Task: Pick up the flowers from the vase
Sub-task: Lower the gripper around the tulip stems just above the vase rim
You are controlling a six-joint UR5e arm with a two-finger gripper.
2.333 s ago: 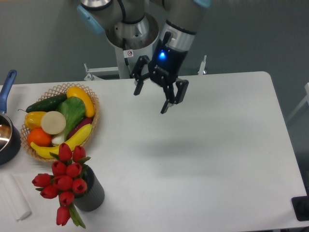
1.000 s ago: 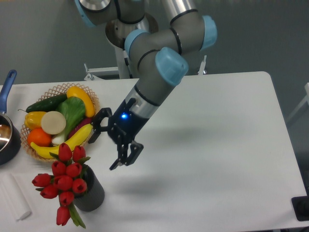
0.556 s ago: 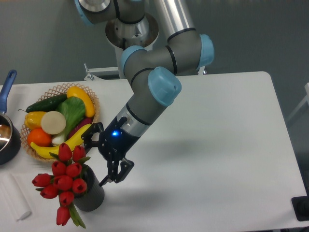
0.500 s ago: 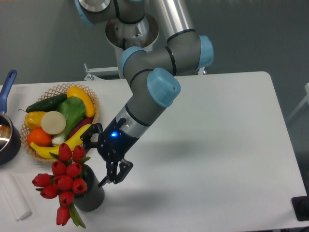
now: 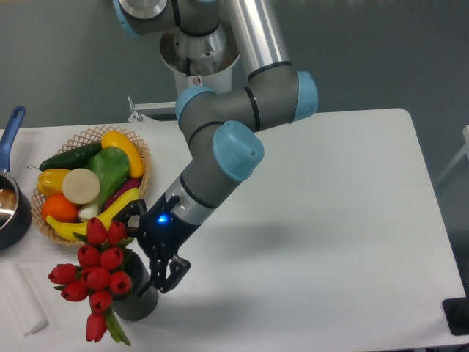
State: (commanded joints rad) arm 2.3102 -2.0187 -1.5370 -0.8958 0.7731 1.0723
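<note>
I should next grab the red tulips by their green stems, so that my gripper can pick the flowers (image 5: 96,273) up out of the dark grey vase (image 5: 139,301).
The flowers (image 5: 96,273), a bunch of red tulip buds with green stems, stand in the dark grey ribbed vase (image 5: 139,301) at the front left of the white table. My gripper (image 5: 146,246) is open. It hangs right at the vase's mouth, on the bunch's right side. One finger (image 5: 130,214) is behind the top buds. The other finger (image 5: 167,276) is just right of the vase's rim. The stems inside the vase are hidden.
A wicker basket (image 5: 139,158) of colourful fruit and vegetables sits just behind the flowers. A dark pot (image 5: 13,213) with a blue handle is at the left edge. A white folded cloth (image 5: 20,301) lies at the front left corner. The table's right half (image 5: 330,220) is bare.
My gripper has swung from the table's back centre down and left to the vase, staying open. Over the last half second it has moved further left and lower, against the bunch.
</note>
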